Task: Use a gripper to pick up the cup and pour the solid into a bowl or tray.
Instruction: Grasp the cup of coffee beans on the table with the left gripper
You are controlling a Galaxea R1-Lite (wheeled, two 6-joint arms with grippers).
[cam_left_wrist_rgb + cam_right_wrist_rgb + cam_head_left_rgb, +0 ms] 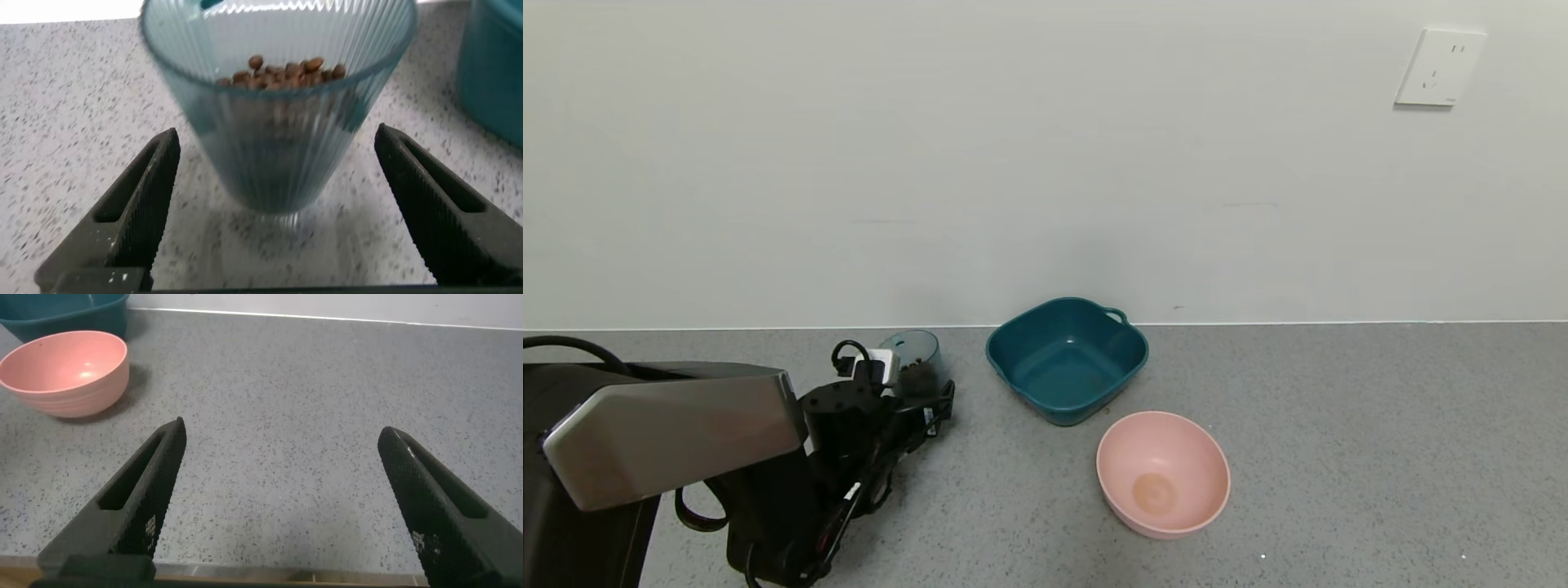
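Observation:
The left gripper isn't ready to close on the ribbed cup yet: its fingers stop short of the cup's near side, so it should move toward the cup first.
The ribbed grey-blue cup (915, 363) stands upright on the grey counter near the back wall, with brown bean-like pellets (282, 72) inside. My left gripper (923, 400) is open just in front of it. In the left wrist view the cup (278, 122) stands between the two black fingers (139, 212), apart from both. The pale pink bowl (1162, 474) sits empty to the right; it also shows in the right wrist view (65, 371). My right gripper (282, 498) is open and empty over bare counter, out of the head view.
A squarish dark teal tub (1066, 359) with a loop handle stands between the cup and the pink bowl, near the wall; its edge shows in the left wrist view (494, 65). A wall socket (1439, 67) is high on the right. The counter's front edge (245, 578) lies under the right gripper.

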